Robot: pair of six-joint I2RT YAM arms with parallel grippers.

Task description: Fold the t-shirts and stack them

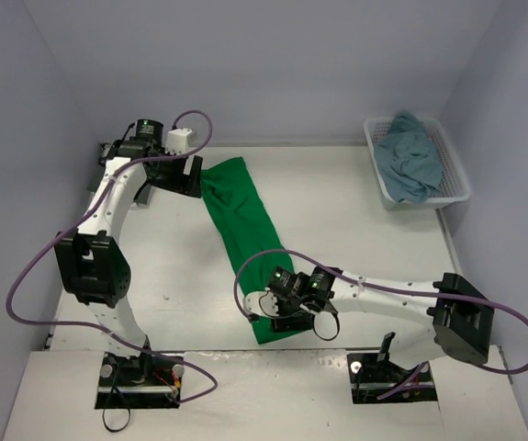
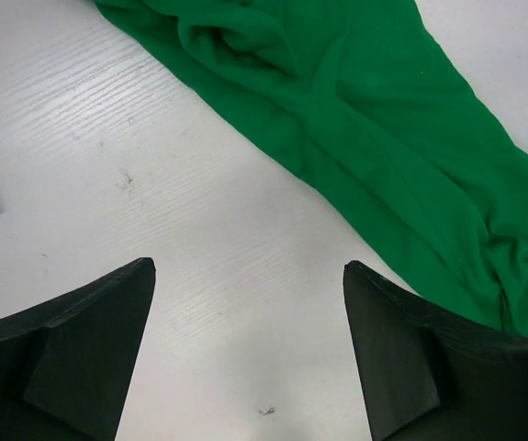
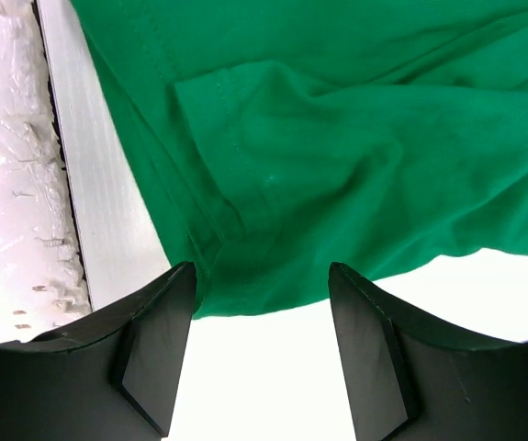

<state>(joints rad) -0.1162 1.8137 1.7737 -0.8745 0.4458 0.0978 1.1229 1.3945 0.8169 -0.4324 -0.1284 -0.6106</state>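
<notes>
My right gripper will next take hold of the hem of the green t-shirt at the t-shirt's near end, so that it can fold that end over the rest.
A bright green t-shirt (image 1: 243, 241) lies folded into a long narrow strip running from the back left toward the front middle of the table. My left gripper (image 1: 193, 176) hovers open just left of its far end; in the left wrist view the green cloth (image 2: 383, 156) lies ahead and to the right of the open left gripper (image 2: 250, 266), with bare table between the fingers. My right gripper (image 1: 265, 308) stands open over the strip's near end, and the cloth's hem (image 3: 273, 184) lies just ahead of the right gripper (image 3: 259, 268). Nothing is held.
A white lattice basket (image 1: 454, 156) stands at the back right with a teal-blue t-shirt (image 1: 412, 161) bunched inside it. The table's front edge (image 3: 89, 184) runs close beside the right gripper. Walls close in the table on the left, back and right.
</notes>
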